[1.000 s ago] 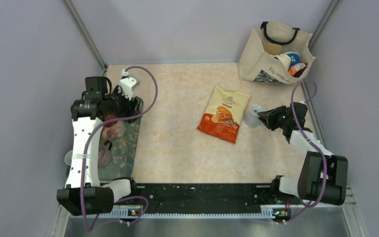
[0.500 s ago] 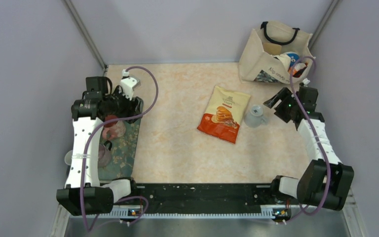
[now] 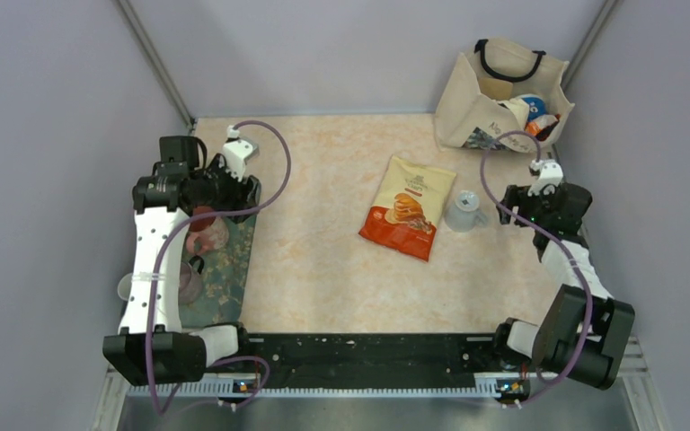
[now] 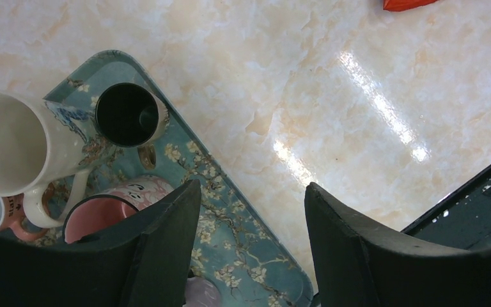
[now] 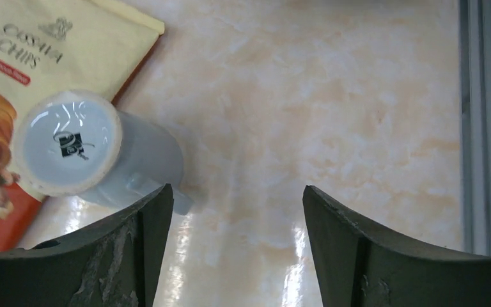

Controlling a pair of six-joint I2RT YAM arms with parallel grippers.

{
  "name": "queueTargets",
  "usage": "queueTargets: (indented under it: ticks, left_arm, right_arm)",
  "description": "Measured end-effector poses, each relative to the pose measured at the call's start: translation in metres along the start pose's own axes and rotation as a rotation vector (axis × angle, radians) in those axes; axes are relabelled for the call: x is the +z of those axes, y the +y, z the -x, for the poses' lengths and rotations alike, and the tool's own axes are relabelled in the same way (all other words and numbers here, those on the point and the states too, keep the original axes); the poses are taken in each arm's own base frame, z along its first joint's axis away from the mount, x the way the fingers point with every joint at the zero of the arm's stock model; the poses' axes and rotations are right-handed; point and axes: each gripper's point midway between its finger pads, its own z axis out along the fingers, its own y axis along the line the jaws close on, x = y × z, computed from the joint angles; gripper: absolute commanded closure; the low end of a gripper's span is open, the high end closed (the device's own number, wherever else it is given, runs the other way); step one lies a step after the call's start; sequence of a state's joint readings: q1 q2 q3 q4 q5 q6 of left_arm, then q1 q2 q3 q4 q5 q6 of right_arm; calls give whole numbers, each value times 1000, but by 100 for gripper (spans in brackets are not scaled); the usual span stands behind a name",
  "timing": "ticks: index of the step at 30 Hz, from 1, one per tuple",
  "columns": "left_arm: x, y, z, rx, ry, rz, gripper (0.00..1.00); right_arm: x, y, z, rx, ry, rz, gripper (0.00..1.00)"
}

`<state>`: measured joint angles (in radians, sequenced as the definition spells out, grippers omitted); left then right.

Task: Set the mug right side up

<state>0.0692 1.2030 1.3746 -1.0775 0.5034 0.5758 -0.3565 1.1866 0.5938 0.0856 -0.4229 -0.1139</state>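
Observation:
Next, my right gripper reaches the upside-down pale blue mug and grabs its handle [image 3: 482, 218] [image 5: 176, 197], leaving the mug's body free for turning right side up.
A pale blue mug [image 3: 463, 211] stands base up on the marble table, touching the right edge of the chips bag [image 3: 409, 206]. In the right wrist view the mug's [image 5: 134, 163] labelled underside faces the camera and its handle points toward my left finger. My right gripper [image 3: 514, 202] hovers just right of the mug. It [image 5: 236, 192] is open, with only bare table between its fingers. At the left, my left gripper [image 3: 223, 187] hangs open over the floral tray [image 4: 256, 256], holding nothing [image 4: 252, 187].
The tray [image 3: 234, 269] carries a white mug [image 4: 13, 141], a black cup [image 4: 128, 115] and a pink mug [image 4: 102, 214]. A canvas tote bag [image 3: 503, 94] with groceries stands at the back right. A metal rail [image 5: 479, 128] runs along the table's right edge.
My right gripper opened, let go of the mug and drew back to the right. The mug stays base up beside the chips bag. The left arm barely moved.

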Motion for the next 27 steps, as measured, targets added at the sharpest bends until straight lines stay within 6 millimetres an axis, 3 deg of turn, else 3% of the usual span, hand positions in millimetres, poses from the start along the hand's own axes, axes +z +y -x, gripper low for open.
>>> queueTargets:
  ticks: [7,17,24,27]
  left_arm:
    - [2,7,7,20,5,-2,34]
    - [1,6,5,19,17,-5,34]
    - [1,6,5,19,21,0,34]
    - [1,6,4,19,23,2,34]
  right_arm:
    - [15,16,-19,-365,21,217,39]
    - [32,47,-54,-617,155,466,40]
    - [37,53,-75,-687,209,517,76]
    - [38,55,-78,-696,216,527,98]
